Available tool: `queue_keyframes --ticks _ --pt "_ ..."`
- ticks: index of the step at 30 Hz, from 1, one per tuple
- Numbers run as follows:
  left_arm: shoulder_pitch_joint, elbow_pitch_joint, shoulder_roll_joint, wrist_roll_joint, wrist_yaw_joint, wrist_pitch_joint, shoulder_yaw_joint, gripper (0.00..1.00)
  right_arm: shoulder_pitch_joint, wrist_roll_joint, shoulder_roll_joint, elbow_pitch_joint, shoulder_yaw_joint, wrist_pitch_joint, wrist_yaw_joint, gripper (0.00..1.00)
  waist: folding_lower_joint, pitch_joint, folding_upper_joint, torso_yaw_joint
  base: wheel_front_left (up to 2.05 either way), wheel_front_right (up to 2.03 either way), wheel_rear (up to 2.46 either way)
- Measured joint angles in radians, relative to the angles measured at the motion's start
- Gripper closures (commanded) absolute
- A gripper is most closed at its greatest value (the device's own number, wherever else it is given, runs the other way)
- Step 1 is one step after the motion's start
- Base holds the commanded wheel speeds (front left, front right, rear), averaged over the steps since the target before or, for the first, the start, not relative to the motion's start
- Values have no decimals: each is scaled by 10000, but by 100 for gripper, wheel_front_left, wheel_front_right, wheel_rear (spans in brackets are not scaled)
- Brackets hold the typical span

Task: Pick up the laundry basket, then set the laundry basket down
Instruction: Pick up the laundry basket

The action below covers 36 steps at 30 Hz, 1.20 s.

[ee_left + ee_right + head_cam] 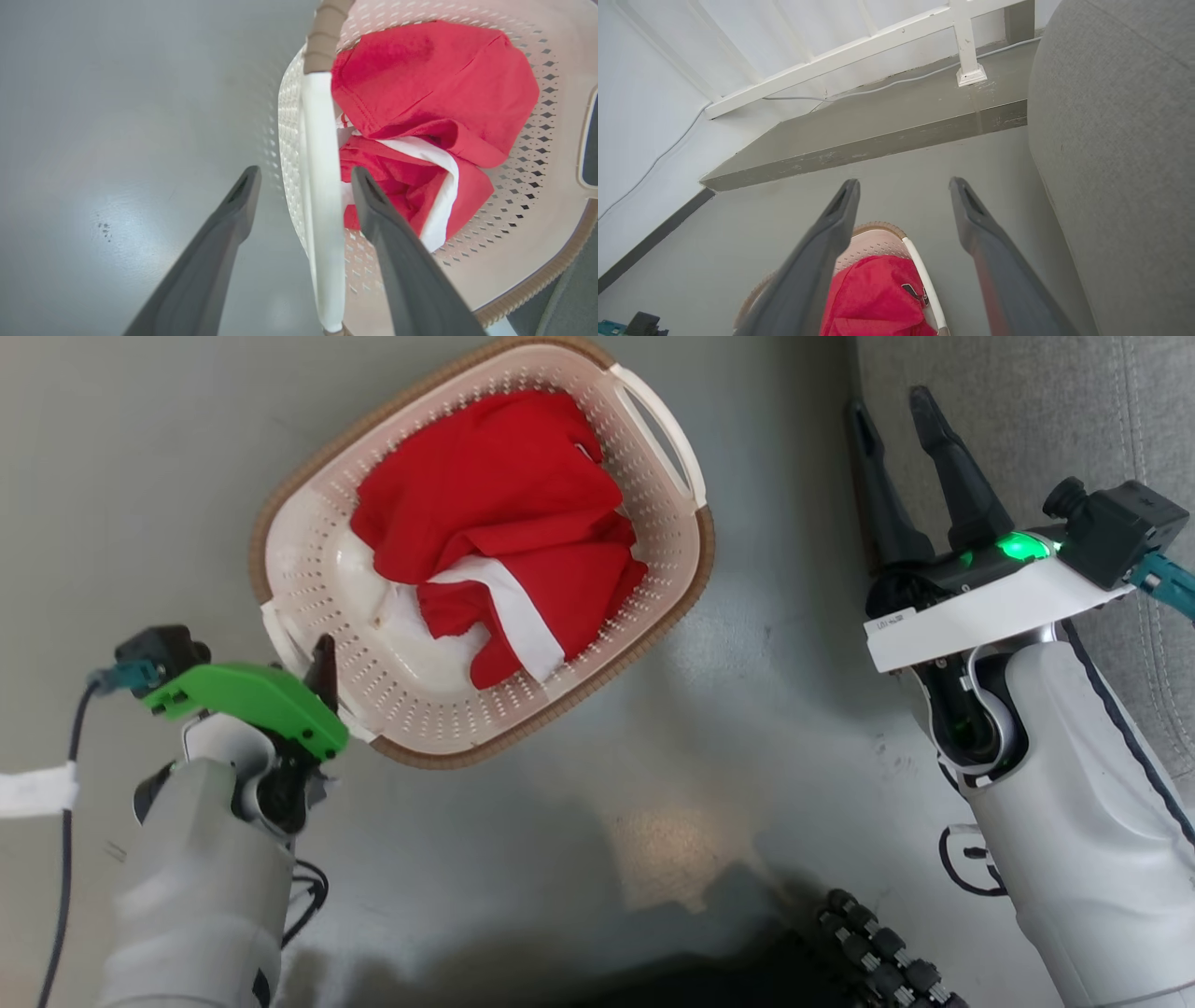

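My left gripper grabs the basket by its slim white loop handle next, since the basket's body (482,560) spreads far wider than my open fingers.
The laundry basket (308,569) is cream with a brown rim band and stands on the grey floor, holding a red and white cloth (504,504). My left gripper (316,658) is at the basket's near-left end. In the left wrist view it (306,175) is open, and the white loop handle (322,186) runs between its two fingers without either one closing on it. My right gripper (887,401) is open and holds nothing, off to the right of the basket beside its far handle (658,429). In the right wrist view it (904,183) hangs above the floor between the basket (878,240) and the sofa.
A grey sofa (1027,411) stands close on the right (1120,140). Beyond the basket a raised grey step (878,135) runs under a white railing (878,42), with a cable along the wall. My dark wheeled base (878,952) shows at the bottom.
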Motion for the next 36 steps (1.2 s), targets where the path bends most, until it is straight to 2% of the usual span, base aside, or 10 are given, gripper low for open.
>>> queue_keyframes --ticks 10,11,12,13,15,17,29,36 --pt "-619 771 0 -8 69 244 21 0 -233 17 123 29 -35 -2 0 0 0 477 0 -288 0 0 0" --pt "-647 798 0 -8 69 242 21 4 -235 17 127 40 -33 -2 0 0 0 484 0 -296 0 0 0" --pt "-681 825 0 -8 65 242 21 19 -237 17 130 50 -35 -8 0 0 0 486 0 -303 0 0 0" --pt "-719 863 6 -4 65 240 15 44 -239 17 132 54 -33 -13 0 0 0 486 0 -308 0 0 0" --pt "-814 984 13 13 65 228 -2 66 -248 17 134 56 -35 -13 0 0 0 482 0 -319 0 0 0" --pt "-880 1093 25 19 59 226 -12 100 -256 17 134 63 -35 -13 0 0 0 474 0 -327 0 0 0" --pt "-1052 1517 217 416 -25 186 -587 100 -344 17 167 163 -44 -13 0 0 0 351 0 -354 0 0 0" --pt "-1251 1764 389 1179 -111 186 -1254 100 -344 17 196 192 -33 -13 0 0 0 248 0 -356 0 0 0"
